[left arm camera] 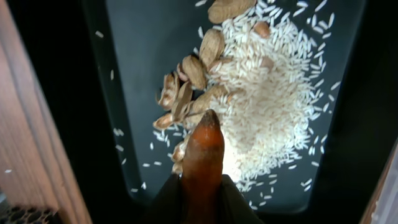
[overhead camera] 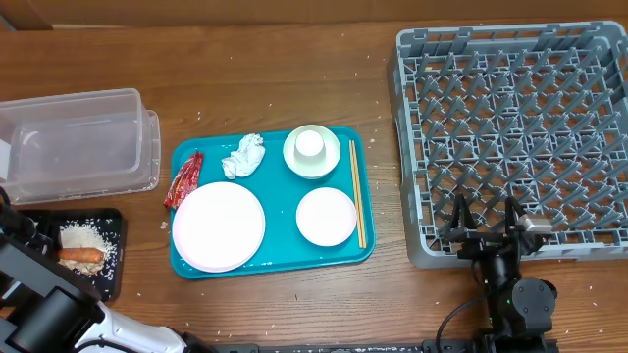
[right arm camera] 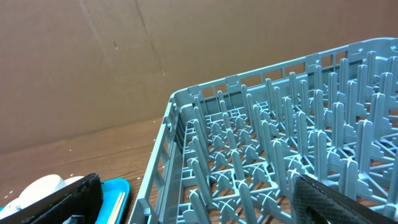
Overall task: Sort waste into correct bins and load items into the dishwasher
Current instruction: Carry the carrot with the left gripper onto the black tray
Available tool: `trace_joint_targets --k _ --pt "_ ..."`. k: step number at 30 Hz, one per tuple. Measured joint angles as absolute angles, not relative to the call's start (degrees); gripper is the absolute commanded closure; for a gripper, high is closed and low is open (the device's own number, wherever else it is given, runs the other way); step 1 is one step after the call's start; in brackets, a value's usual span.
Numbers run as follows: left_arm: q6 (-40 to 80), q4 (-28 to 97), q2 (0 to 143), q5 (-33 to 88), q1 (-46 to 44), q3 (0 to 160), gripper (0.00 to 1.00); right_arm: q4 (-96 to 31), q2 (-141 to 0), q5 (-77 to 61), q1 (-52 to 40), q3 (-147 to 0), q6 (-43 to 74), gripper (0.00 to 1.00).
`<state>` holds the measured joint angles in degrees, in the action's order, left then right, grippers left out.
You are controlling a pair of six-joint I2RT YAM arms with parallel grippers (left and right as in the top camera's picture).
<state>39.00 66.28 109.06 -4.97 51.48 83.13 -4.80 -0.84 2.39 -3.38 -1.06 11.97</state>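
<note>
My left gripper opens now, since the orange stick's whole visible length (overhead camera: 81, 255) (left arm camera: 205, 152) is over the black tray's bottom. Once released, the orange stick would rest there.
My left gripper (left arm camera: 202, 196) is shut on the orange carrot-like stick (left arm camera: 203, 155), its tip over the black tray (left arm camera: 149, 50) next to beige scraps of rice (left arm camera: 273, 106) and peanuts (left arm camera: 193, 81). Overhead, the stick (overhead camera: 81, 255) shows in the black tray (overhead camera: 110, 279). The clear tub (overhead camera: 78, 142) stands behind it. A red wrapper (overhead camera: 183, 179), white tissue (overhead camera: 243, 157), large plate (overhead camera: 218, 226), small deep bowl, another bowl holding a cup (overhead camera: 312, 150) and chopsticks (overhead camera: 358, 191) lie on the teal tray (overhead camera: 196, 270). My right gripper (overhead camera: 488, 224) is open at the near edge of the grey dish rack (overhead camera: 520, 127).
Rice grains are scattered on the wooden table round the black tray. The right wrist view looks across the rack's upright pegs (right arm camera: 261, 143) toward a cardboard wall (right arm camera: 93, 62), with the teal tray's corner (right arm camera: 118, 190) at lower left.
</note>
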Motion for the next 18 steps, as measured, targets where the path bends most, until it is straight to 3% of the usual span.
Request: trace_joint_targets --k 2,6,8,18 --pt "38.9 65.3 109.1 -5.0 51.5 82.9 0.75 -4.8 -0.8 2.4 -3.4 -1.1 11.9 0.0" --pt "38.5 64.7 109.1 -4.9 51.5 82.9 0.46 -4.8 -0.8 2.3 -3.4 -1.1 11.9 0.0" --pt "39.0 64.7 109.1 -4.8 51.5 82.9 0.42 -4.8 -0.8 2.4 -3.4 -1.1 12.0 0.0" --pt "34.7 66.2 109.1 6.4 51.5 83.4 0.44 -4.8 -0.8 2.3 -3.4 -1.1 11.9 0.0"
